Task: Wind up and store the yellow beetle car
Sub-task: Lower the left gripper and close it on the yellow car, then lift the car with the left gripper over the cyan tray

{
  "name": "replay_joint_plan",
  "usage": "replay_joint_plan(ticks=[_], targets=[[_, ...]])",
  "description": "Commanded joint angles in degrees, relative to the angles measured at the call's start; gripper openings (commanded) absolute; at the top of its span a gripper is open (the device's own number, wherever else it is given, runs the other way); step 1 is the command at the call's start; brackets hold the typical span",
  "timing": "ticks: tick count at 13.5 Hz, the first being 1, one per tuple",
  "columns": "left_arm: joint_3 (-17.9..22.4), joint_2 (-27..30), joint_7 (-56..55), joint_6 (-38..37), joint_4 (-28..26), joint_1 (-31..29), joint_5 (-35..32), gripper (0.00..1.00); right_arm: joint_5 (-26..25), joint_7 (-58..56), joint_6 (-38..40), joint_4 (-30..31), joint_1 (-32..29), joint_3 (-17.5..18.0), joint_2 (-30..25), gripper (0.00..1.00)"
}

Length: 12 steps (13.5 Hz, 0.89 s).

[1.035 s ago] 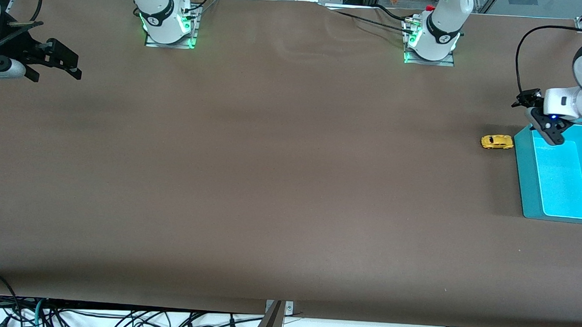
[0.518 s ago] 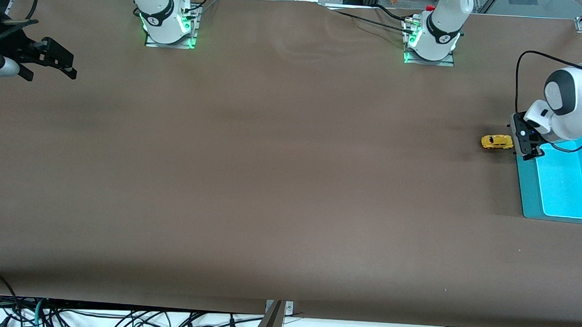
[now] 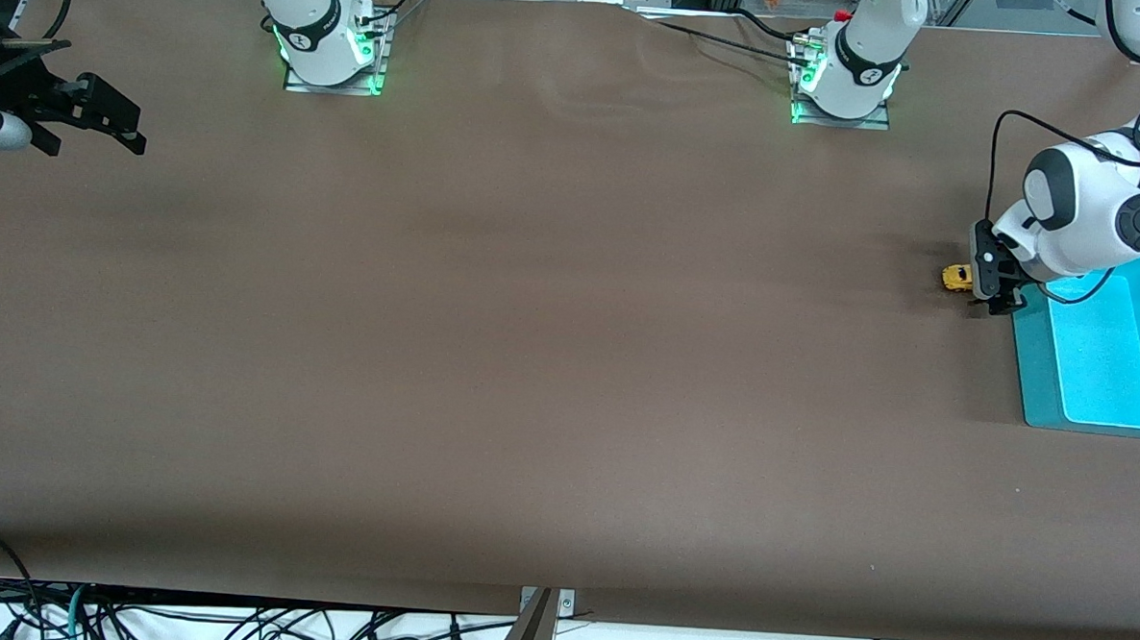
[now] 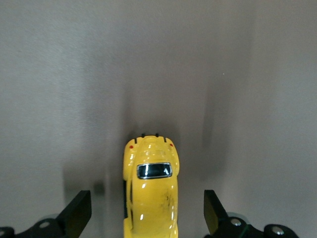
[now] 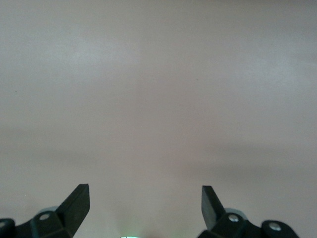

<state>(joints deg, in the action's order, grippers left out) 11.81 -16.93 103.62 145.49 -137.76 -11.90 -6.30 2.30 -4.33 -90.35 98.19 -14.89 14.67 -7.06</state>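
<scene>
The robot's fingers are next to the yellow beetle car (image 3: 957, 276) (image 4: 150, 191), close to the table, so the left gripper should close. Closing now would hold the car.
The yellow beetle car (image 3: 957, 276) (image 4: 150, 191) rests on the brown table at the left arm's end, right beside the turquoise bin (image 3: 1034, 379). My left gripper (image 3: 993, 281) (image 4: 146, 218) hangs open directly over it, one finger on each side of its body with clear gaps, not touching. In the front view the gripper covers part of the car. My right gripper (image 3: 108, 112) (image 5: 144, 206) waits open over the table's edge at the right arm's end, with nothing between its fingers.
The turquoise bin stands open-topped and empty at the table's edge, nearer the front camera than the left gripper. The two arm bases (image 3: 327, 50) (image 3: 845, 82) stand along the table's back edge. A black cable (image 3: 995, 165) loops by the left wrist.
The left arm has swung off the bin's corner toward the car and come down, so its open fingers now straddle it. The right gripper has drifted slightly outward. The car has not moved.
</scene>
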Motion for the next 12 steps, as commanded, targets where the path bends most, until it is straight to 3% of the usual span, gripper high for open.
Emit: replay_joint_plan(ticks=[1,4,5,7,12], targets=[[-0.1,0.2,2.7,2.2,-0.8,-0.8,-1.2,0.94,-0.4,1.1,1.5,-1.4,-0.1,0.1,0.5,1.0],[-0.1,0.1,3.2,-0.7,-0.8,-1.4,-0.7,0.28,-0.1,1.3,1.4,-1.4,-0.1,0.1,0.5,1.0],[-0.1,0.2,3.3,-0.8,-0.6,-1.4,-0.6,0.21,-0.1,1.3,1.5,-1.4,-0.1,0.1,0.5,1.0],[-0.4,1.5,3.3,-2.8,0.3,-1.3,-0.1,0.2,-0.1,1.3,1.5,-1.4,-0.2,0.0,0.6,1.0],[-3.7,5.0,3.2,-21.7,5.8,-0.5,8.0,0.2,-0.1,1.2,1.5,-1.4,-0.2,-0.1,0.6,1.0]])
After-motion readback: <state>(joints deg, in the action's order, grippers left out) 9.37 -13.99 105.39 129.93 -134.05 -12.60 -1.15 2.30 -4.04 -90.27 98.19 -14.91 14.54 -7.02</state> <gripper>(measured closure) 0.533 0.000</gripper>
